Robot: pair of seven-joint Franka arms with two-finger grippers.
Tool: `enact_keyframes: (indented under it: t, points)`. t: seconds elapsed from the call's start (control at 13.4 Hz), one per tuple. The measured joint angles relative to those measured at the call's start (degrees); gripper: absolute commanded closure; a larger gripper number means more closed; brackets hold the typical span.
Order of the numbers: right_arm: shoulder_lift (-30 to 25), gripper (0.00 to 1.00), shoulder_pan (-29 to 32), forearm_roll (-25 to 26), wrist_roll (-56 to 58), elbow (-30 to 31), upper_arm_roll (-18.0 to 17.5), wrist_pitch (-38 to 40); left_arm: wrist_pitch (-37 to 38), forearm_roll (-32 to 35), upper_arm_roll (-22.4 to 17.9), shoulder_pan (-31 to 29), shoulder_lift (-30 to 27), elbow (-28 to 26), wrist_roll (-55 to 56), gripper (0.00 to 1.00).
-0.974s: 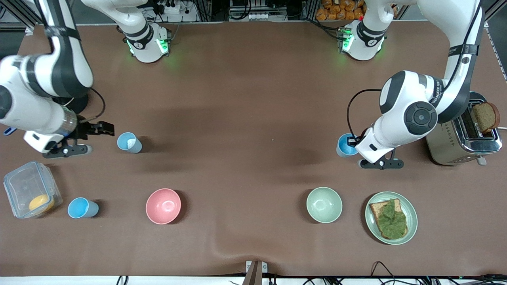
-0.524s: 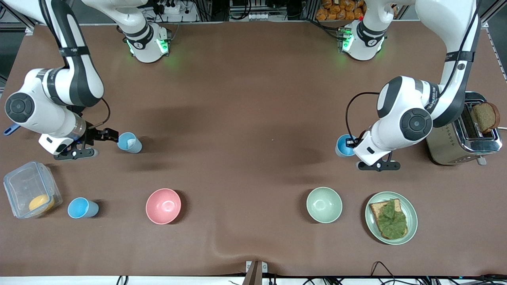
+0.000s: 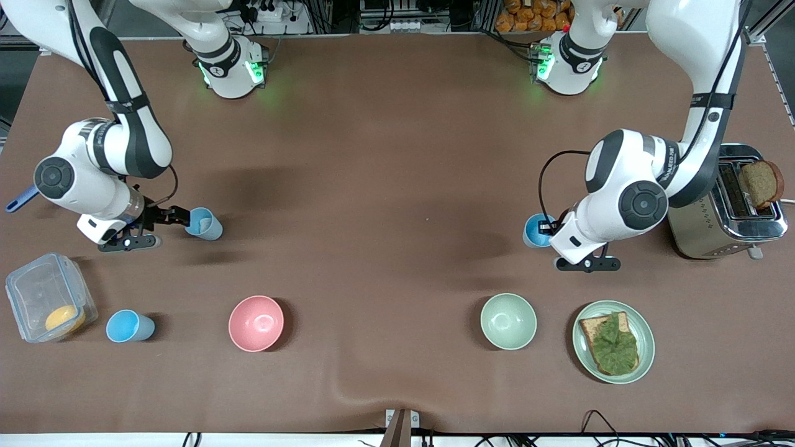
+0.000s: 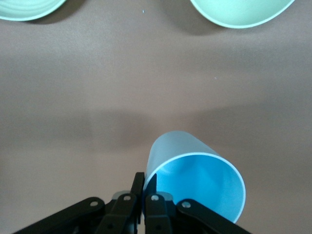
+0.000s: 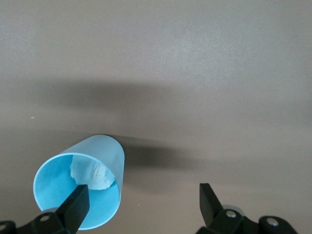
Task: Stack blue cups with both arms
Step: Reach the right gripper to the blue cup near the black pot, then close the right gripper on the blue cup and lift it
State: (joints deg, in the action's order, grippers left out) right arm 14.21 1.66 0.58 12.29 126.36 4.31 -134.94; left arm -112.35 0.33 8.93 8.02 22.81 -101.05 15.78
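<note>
My right gripper is to grab the cup holding the white scrap by its rim [image 3: 194, 215] next. Then it should stack that cup with the blue cup near the toaster [image 3: 534, 231].
Three blue cups show. One cup [image 3: 534, 231] [image 4: 195, 180] is near the toaster; my left gripper [image 3: 549, 227] [image 4: 145, 184] is shut on its rim, one finger inside and one outside. A second cup [image 3: 205, 224] [image 5: 83, 180] holds a white crumpled scrap [image 5: 90, 173]. My right gripper [image 3: 181, 216] [image 5: 141, 202] is open at its rim: one finger [image 5: 75, 204] is over the cup's mouth, the other [image 5: 208, 197] is outside, wide of the wall. A third cup [image 3: 128, 326] stands beside the clear container, nearer the front camera.
A pink bowl [image 3: 256, 323] and a pale green bowl [image 3: 508, 321] [image 4: 239, 12] stand nearer the front camera. A plate [image 3: 646, 341] holds toast with lettuce. A toaster [image 3: 714, 230] with a bread slice stands at the left arm's end. A clear container [image 3: 28, 292] holds something orange.
My right gripper has moved down and up to the cup with the scrap, reaching its rim. My left arm has moved slightly down, the cup moving with it.
</note>
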Motion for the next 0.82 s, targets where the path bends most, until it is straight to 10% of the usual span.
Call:
enact_keyframes:
  t: [0.3, 0.82]
  points:
    - [0.6, 0.11, 0.0, -0.5, 0.0, 0.7, -0.3, 0.0, 0.0, 0.0, 0.0, 0.0, 0.2, 0.0, 0.0, 1.0]
    - [2.7, 1.0, -0.7, -2.5, 0.0, 0.7, -1.0, -0.7, 0.0, 0.0, 0.1, 0.3, 0.2, 0.3, 0.4, 1.0]
